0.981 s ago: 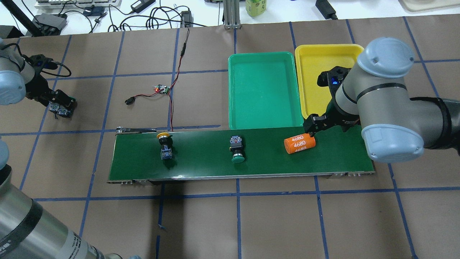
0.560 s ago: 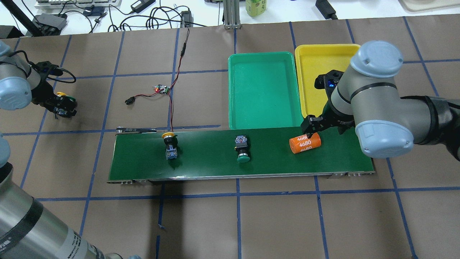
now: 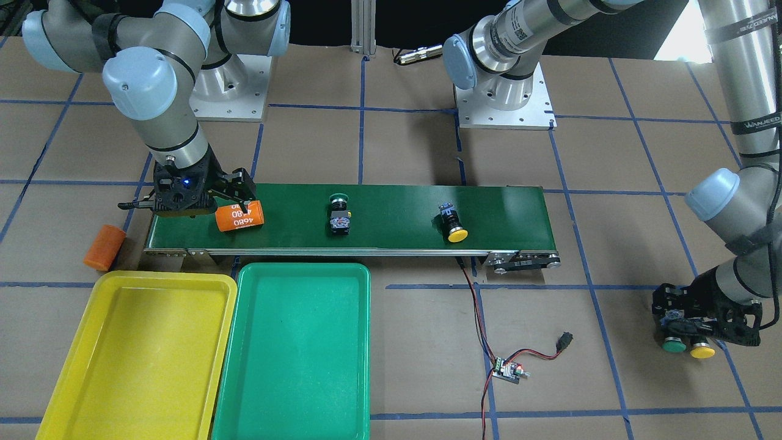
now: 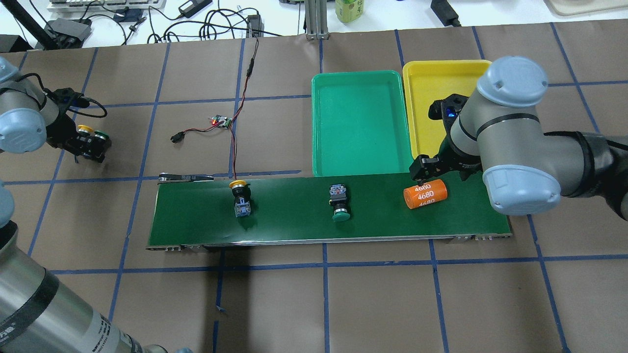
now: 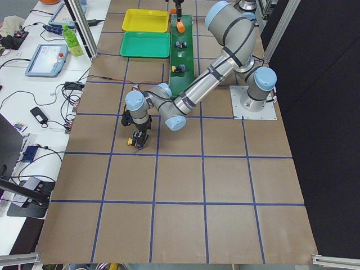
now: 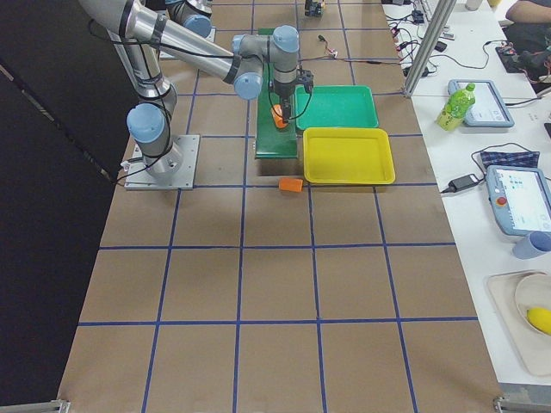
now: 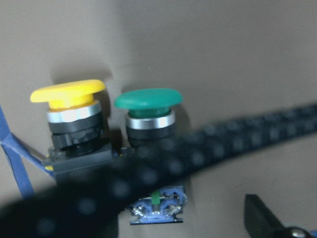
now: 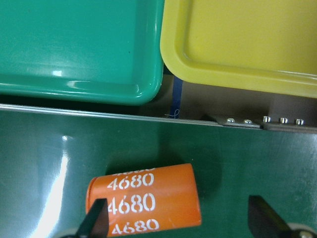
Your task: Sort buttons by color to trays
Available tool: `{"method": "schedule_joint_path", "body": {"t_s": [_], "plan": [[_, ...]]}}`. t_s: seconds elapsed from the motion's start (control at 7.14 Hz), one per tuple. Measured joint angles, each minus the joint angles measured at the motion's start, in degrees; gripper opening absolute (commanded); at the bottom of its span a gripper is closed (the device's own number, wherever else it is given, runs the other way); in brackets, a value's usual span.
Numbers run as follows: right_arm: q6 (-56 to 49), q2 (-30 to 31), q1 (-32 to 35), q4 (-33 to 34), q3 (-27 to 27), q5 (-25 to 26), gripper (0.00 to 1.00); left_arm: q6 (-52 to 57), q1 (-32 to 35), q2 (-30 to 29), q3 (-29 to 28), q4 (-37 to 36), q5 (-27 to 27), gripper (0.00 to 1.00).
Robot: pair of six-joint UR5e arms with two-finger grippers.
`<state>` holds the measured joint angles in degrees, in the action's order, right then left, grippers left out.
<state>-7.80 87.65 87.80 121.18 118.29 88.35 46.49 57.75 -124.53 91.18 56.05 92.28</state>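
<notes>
My left gripper grabs the green-capped button (image 3: 674, 346) by its body below the cap (image 3: 672, 326) next, to sort the buttons by color.
Two buttons lie on the dark-green belt, a yellow-capped one (image 4: 240, 196) towards the left and a green-capped one (image 4: 339, 203) mid-belt. Two more, a yellow (image 7: 69, 119) and a green (image 7: 148, 116), lie side by side on the brown table at the far left. My left gripper (image 4: 91, 146) stands open over their bodies; a blurred black cable hides one finger. The green tray (image 4: 360, 122) and the yellow tray (image 4: 431, 93) sit behind the belt's right half with nothing in them. My right gripper (image 8: 178, 215) hangs open just over an orange 4680 cylinder (image 4: 425, 193) on the belt.
A second orange cylinder (image 3: 105, 247) lies on the table off the belt's end, beside the yellow tray. A small circuit board (image 4: 221, 120) with red and black wires sits left of the green tray. Cables and devices line the table's far edge.
The two belt buttons and the orange cylinder have travelled right along the belt. My left wrist has turned, uncovering the yellow and green caps. My right arm has lowered slightly.
</notes>
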Motion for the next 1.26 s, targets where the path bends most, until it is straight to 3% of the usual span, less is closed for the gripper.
{"method": "schedule_joint_path", "body": {"t_s": [0.28,0.42,0.84,0.98,1.12,1.26], "plan": [[0.05,-0.39,0.06,0.0,-0.13,0.0,1.0,0.08,0.04,0.06,-0.65,0.02,-0.05,0.97],[0.06,-0.45,0.1,0.18,-0.13,0.0,1.0,-0.22,0.13,0.26,-0.71,0.02,-0.53,1.0],[0.09,-1.1,0.18,0.73,-0.67,0.1,1.0,-0.33,0.33,0.44,-0.16,-0.04,-2.65,1.0],[0.14,-1.39,0.21,0.69,-0.83,0.08,1.0,-0.32,0.34,0.25,-0.05,-0.05,-2.73,0.9],[0.22,-1.51,0.31,0.66,-0.95,0.05,1.0,-0.43,0.35,0.04,0.03,-0.06,-2.78,0.67],[0.26,-1.65,0.65,0.66,-1.47,0.17,1.0,-0.39,0.35,-0.04,0.04,-0.06,-2.8,0.62]]}}
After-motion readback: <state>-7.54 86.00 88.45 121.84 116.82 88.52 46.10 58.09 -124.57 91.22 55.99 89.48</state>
